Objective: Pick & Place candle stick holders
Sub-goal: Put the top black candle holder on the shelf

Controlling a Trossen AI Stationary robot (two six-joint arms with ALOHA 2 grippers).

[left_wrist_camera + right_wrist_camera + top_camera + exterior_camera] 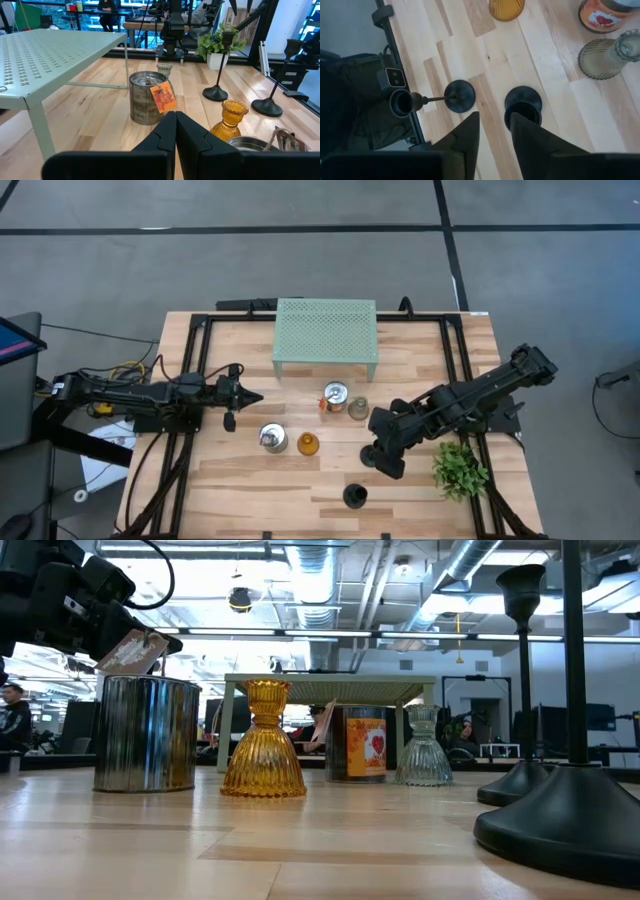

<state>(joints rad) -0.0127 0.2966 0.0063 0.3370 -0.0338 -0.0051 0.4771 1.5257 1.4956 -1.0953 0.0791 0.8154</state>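
My right gripper grabs the slim-stemmed stick (425, 100) on the wooden table by the rim of its cup next, one finger inside, to place it on the mesh stand.
Several holders stand on their bases on the wooden table. They are an orange-and-silver tin (335, 395), a clear glass one (357, 411), a silvery jar (272, 438), an amber glass one (308, 444) and two black slim-stemmed sticks (355, 496). My right gripper (492, 117) is open and points down over one slim black holder (522, 99). One finger hides part of that holder's cup. The other slim stick (459, 95) stands beside the other finger. My left gripper (245, 395) is shut and empty, left of the tin (146, 97).
A pale green mesh stand (326, 330) stands at the far middle of the table. A leafy green plant (460, 468) stands at the near right, beside my right arm. Bare wood lies at the near left.
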